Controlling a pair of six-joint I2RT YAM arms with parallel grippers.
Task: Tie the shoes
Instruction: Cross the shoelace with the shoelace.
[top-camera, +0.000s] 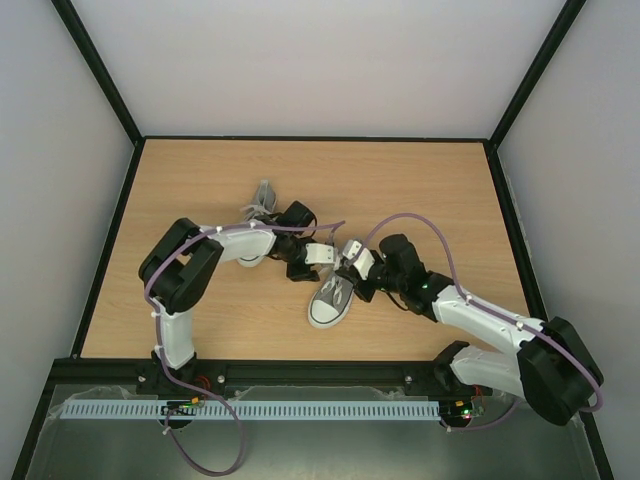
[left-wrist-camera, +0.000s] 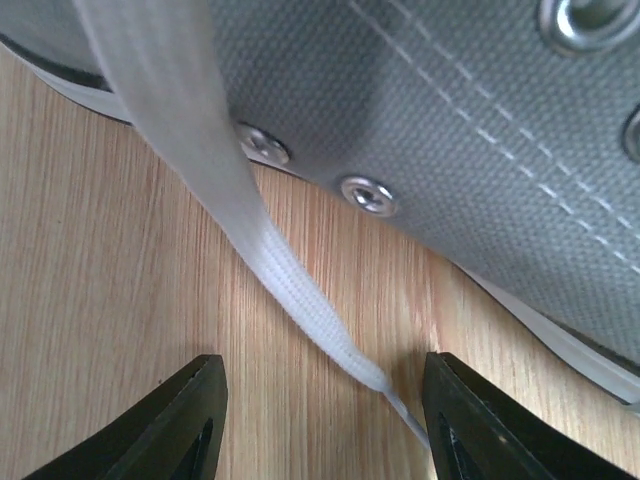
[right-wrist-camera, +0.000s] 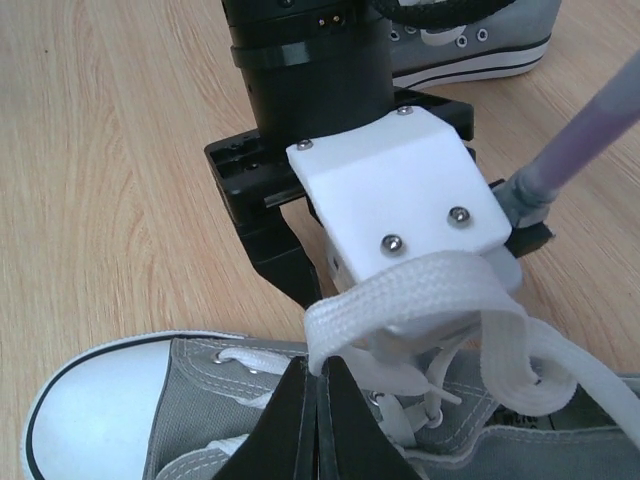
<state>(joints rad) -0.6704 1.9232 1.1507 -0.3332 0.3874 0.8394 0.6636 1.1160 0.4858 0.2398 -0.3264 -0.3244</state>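
The white lace end (left-wrist-camera: 357, 366) is between my left gripper's low fingers. My left gripper should close on it now, as that would hold the lace end.
Two grey canvas shoes with white toe caps lie on the table. The near shoe (top-camera: 332, 297) points its toe at the arm bases. The far shoe (top-camera: 262, 205) is partly hidden behind the left arm. My left gripper (left-wrist-camera: 325, 375) is open low over the wood beside the near shoe's side (left-wrist-camera: 450, 120). A loose white lace end (left-wrist-camera: 300, 300) lies between its fingers, untouched. My right gripper (right-wrist-camera: 318, 370) is shut on a loop of white lace (right-wrist-camera: 420, 290) above the near shoe's tongue (right-wrist-camera: 330, 420). In the top view the left gripper (top-camera: 318, 258) and right gripper (top-camera: 350, 270) almost meet.
The wooden table (top-camera: 420, 190) is ringed by a black frame and pale walls. The left gripper's black fingers (right-wrist-camera: 285, 265) and white camera mount (right-wrist-camera: 395, 190) sit just left of the right gripper. The far shoe (right-wrist-camera: 470, 50) lies behind them.
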